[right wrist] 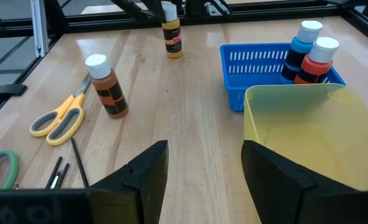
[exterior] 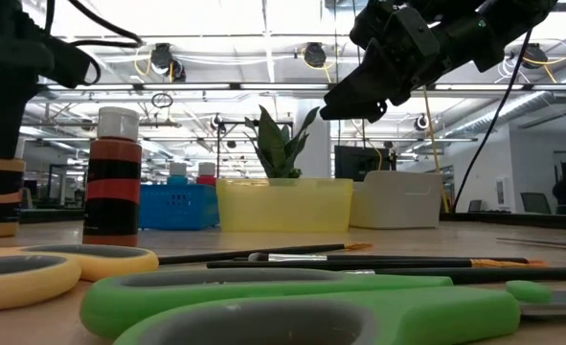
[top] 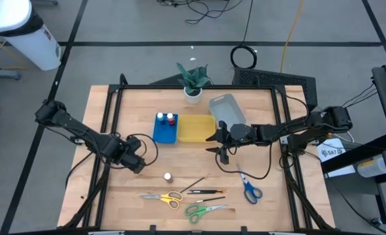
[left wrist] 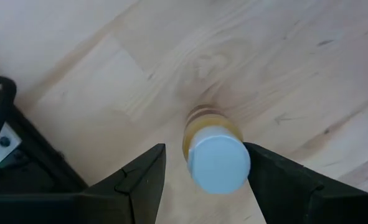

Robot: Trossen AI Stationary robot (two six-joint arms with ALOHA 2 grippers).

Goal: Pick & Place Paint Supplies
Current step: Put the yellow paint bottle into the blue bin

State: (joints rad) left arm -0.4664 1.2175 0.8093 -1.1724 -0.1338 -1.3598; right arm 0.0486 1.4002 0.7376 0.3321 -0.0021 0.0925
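Note:
The left gripper takes hold of the bottle by its white cap [left wrist: 216,155] next, to place the yellow paint bottle in the blue tray.
My left gripper [left wrist: 203,180] is open near the table's left side [top: 132,160]. Its fingers stand on either side of a yellow paint bottle with a white cap [left wrist: 216,155], which stands upright on the table. My right gripper [right wrist: 205,168] is open and hovers above the table by the yellow tray's near right corner [top: 220,142]. An orange bottle [right wrist: 107,87] stands alone on the table. Two bottles, blue [right wrist: 301,42] and red [right wrist: 316,60], stand in the blue tray [top: 160,132]. Yellow scissors [top: 164,197], green scissors [top: 202,210], blue scissors [top: 249,189] and thin brushes [top: 202,188] lie near the table's near edge.
The yellow tray [top: 196,129] sits mid-table, between the blue tray and a clear tray [top: 226,109]. A potted plant [top: 193,81] stands at the far edge. Black frame rails [top: 108,117] run along the table's sides.

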